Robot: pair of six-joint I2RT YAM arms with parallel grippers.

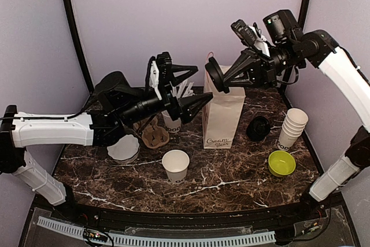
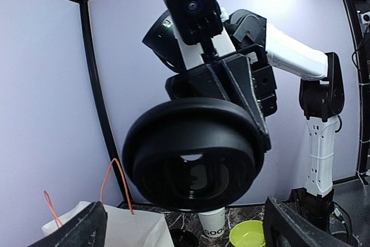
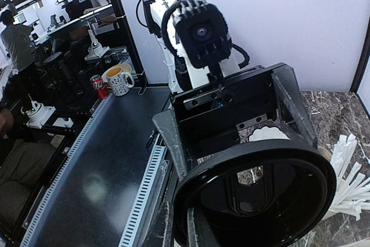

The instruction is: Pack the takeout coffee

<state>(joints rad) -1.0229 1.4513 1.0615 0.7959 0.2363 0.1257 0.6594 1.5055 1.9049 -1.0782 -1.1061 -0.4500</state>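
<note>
I need to grab the black lid next with my left gripper by its raised top (image 1: 215, 74) (image 2: 193, 177), so that its open rim stays free to fit the white cup.
No lidded takeout coffee shows in any view. My right gripper (image 1: 222, 80) is shut on the rim of a black plastic lid (image 1: 215, 76), held on edge in the air above the white paper bag (image 1: 223, 117). In the right wrist view the lid (image 3: 260, 195) fills the lower right, with the right gripper (image 3: 193, 227) pinching its edge. My left gripper (image 1: 203, 83) is open, its fingers spread just left of the lid (image 2: 191, 148), not touching it. One lidless white paper cup (image 1: 176, 165) stands at the front centre.
A second black lid (image 1: 258, 127) lies right of the bag. A stack of lidless white cups (image 1: 292, 126) and a green bowl (image 1: 281, 163) sit at the right. A brown cup carrier (image 1: 155, 136), a cup of straws (image 1: 172, 121) and white fluted paper (image 1: 123, 148) are under the left arm.
</note>
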